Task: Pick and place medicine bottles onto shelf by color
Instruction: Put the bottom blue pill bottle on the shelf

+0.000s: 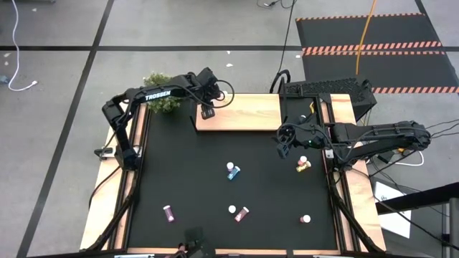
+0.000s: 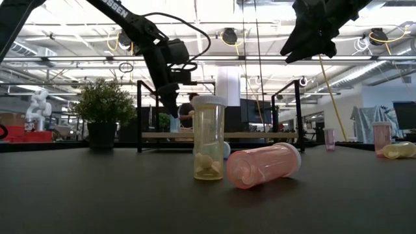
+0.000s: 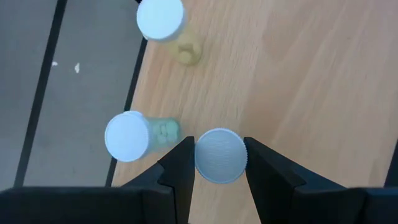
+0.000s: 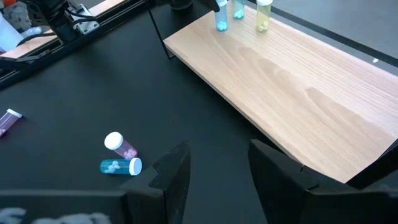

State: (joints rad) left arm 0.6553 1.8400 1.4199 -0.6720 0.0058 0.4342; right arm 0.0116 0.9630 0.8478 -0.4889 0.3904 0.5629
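Observation:
The held white cap (image 3: pixel 221 155) is level with its neighbours' caps and the blue bottle would stand on the wooden shelf (image 3: pixel 280 93), so it is time for my left gripper to open.
The shelf (image 1: pixel 240 112) is a light wooden board at the table's far side. My left gripper (image 3: pixel 219 163) is over its left end, shut on a blue bottle (image 4: pixel 221 20) with a white cap. A blue-green bottle (image 3: pixel 134 135) and a yellow bottle (image 3: pixel 163 22) stand upright on the board beside it. My right gripper (image 4: pixel 217 171) is open and empty, held high over the table's right part (image 1: pixel 287 140). A blue bottle (image 1: pixel 234 174) lies mid-table and a pink one (image 4: pixel 118 144) stands beside it. A yellow-orange bottle (image 1: pixel 303 165) lies at the right. My left gripper pinches the blue bottle's white cap (image 3: pixel 219 155) between its two fingers, one on each side of the cap. The fingers come from above, pointing down. The bottle is upright below them; whether its bottom rests on the shelf, I cannot tell.
Two maroon-pink bottles (image 1: pixel 168 212) (image 1: pixel 242 213) and two white-capped bottles (image 1: pixel 232 209) (image 1: pixel 306 218) are near the table's front. A green potted plant (image 1: pixel 161 92) stands left of the shelf. A black mesh chair stands behind the table's far right corner.

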